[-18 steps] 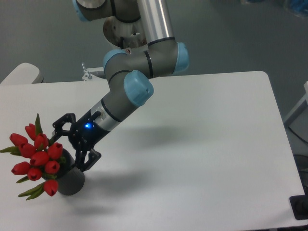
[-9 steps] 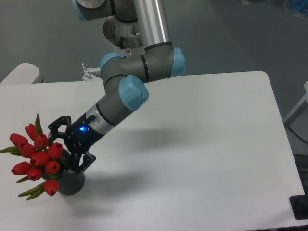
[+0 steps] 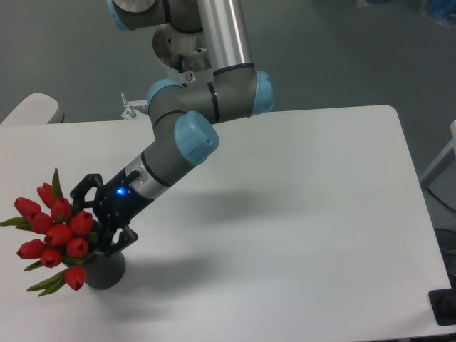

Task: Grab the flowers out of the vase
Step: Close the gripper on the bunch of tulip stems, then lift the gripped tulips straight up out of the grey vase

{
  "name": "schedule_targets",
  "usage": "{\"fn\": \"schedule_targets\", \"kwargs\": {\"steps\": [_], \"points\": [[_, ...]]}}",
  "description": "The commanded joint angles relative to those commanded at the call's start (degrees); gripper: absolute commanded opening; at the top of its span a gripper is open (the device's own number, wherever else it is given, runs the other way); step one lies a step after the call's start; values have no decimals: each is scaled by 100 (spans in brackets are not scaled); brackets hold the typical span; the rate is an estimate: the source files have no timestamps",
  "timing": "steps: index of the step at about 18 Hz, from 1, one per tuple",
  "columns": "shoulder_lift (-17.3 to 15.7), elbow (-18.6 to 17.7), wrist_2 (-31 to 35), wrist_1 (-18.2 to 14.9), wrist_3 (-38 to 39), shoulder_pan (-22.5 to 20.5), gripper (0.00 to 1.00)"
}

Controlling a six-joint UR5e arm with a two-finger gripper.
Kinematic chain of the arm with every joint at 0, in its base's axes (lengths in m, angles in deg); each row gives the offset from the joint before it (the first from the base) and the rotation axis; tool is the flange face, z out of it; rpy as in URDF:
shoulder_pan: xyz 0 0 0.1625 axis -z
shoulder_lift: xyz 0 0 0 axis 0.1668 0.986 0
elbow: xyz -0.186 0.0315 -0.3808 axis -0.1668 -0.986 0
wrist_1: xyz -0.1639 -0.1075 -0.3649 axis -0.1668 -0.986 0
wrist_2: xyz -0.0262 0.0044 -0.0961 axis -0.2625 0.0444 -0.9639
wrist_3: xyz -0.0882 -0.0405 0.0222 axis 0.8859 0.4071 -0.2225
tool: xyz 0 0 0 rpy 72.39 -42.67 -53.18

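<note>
I will grab the flowers [image 3: 55, 235] by their stems next, to pick them from the vase [image 3: 104, 271].
The flowers [image 3: 55, 235], a bunch of red tulip buds with green leaves, stand in the vase [image 3: 104, 271], a short dark grey cylinder near the table's front left corner. The bunch leans left and spreads wider than the vase. My gripper [image 3: 92, 226] reaches in from the upper right, just above the vase mouth. Its black fingers [image 3: 118, 241] are spread apart on either side of the bunch's right edge. The fingertips are partly hidden behind the buds, and I cannot tell whether they touch the stems.
The white table [image 3: 299, 214] stretches to the right. My arm [image 3: 178, 142] slants from the base [image 3: 182, 46] at the back down to the vase. A metal bracket [image 3: 131, 108] sits at the far edge, and a white rounded object [image 3: 32, 110] at the far left.
My gripper has slid down and to the left towards the bunch, so that its fingers now straddle the flowers' right side above the vase. The flowers and vase have not moved.
</note>
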Motion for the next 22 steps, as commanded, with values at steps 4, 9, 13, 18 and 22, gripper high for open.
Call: {"fn": "schedule_targets", "kwargs": {"steps": [4,9,13,18,22], "points": [[0,9,0,9,0,27,76],[0,9,0,9,0,27,72],[-9,18,0,9,-9,27,56],[-35,26,0,9,0,27,47],[-44,26,0,9,-9,27,43]]}}
